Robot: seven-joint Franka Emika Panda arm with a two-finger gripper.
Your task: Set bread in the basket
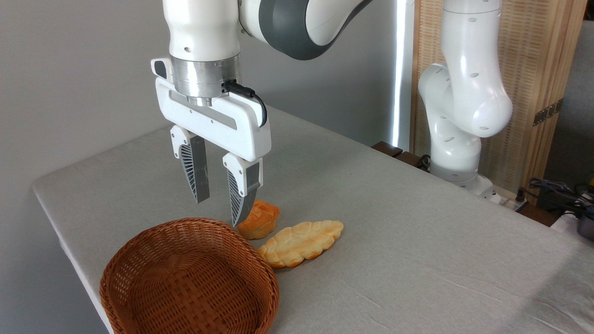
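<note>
I should grab the bun by its rounded sides with my gripper next, so that I can put the bun into the basket.
The bread (pixel 261 220), a small orange-golden bun, lies on the grey table just behind the rim of the basket (pixel 153 241), a round brown wicker bowl at the front left with nothing inside. My gripper (pixel 218 212) hangs open above the table, a little left of the bun. Its right fingertip overlaps the bun's left edge in the picture; whether it touches I cannot tell. Nothing sits between the fingers.
A longer, paler braided loaf (pixel 301 242) lies right of the bun, its near end close to the basket rim. The arm's white base (pixel 457 139) stands at the table's back right. Cables (pixel 557 190) and a wooden panel are behind it.
</note>
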